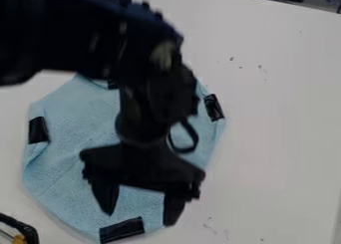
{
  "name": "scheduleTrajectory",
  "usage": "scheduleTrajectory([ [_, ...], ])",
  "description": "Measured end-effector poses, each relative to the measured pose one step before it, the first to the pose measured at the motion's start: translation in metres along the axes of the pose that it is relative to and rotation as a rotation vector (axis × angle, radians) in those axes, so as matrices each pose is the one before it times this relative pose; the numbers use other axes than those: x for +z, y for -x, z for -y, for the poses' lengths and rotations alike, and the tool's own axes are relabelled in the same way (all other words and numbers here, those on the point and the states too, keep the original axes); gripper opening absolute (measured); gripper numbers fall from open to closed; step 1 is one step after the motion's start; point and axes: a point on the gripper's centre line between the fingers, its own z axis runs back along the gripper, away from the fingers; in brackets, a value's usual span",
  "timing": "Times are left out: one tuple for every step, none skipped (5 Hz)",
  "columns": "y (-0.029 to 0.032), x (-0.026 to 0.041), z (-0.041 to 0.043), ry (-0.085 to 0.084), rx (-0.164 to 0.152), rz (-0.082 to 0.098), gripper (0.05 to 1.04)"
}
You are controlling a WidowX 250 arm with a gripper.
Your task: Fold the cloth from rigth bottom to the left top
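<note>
My gripper needs to grab the cloth by its black-taped corner next. Then it needs to fold that corner over onto the cloth's opposite corner.
The light blue cloth (pixel 63 173) lies on the white table, roughly rounded in outline, with pieces of black tape at its left, right, top and bottom edges. My black gripper (pixel 138 216) is over the cloth's lower part, its two fingers apart and pointing down, with nothing seen between them. The bottom tape piece (pixel 122 230) shows just below the gap between the fingertips. The arm and gripper cover the cloth's middle and much of its top. Whether the fingertips touch the cloth, I cannot tell.
The white table (pixel 279 138) extends to the right of the cloth, with a few small dark marks on it. A black-rimmed object (pixel 28 231) with a yellow part sits at the lower left corner. Dark items lie beyond the table edge at the upper right.
</note>
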Motion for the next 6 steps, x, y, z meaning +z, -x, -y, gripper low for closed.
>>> scheduleTrajectory([
  [0.00652, -0.01967, -0.00247, 0.0006, 0.0058, -0.0367, 1.0],
  [-0.00697, -0.02589, -0.00643, -0.0157, 0.0021, -0.0231, 1.0],
  [-0.01581, -0.008, -0.00945, -0.0056, -0.027, -0.0079, 1.0],
  [-0.01095, -0.0123, -0.00806, 0.011, -0.0323, -0.0113, 1.0],
  [-0.00733, -0.00925, -0.00299, 0.0253, -0.0248, 0.0034, 1.0],
  [-0.0022, -0.00337, -0.00165, 0.044, 0.0132, 0.0037, 0.954],
])
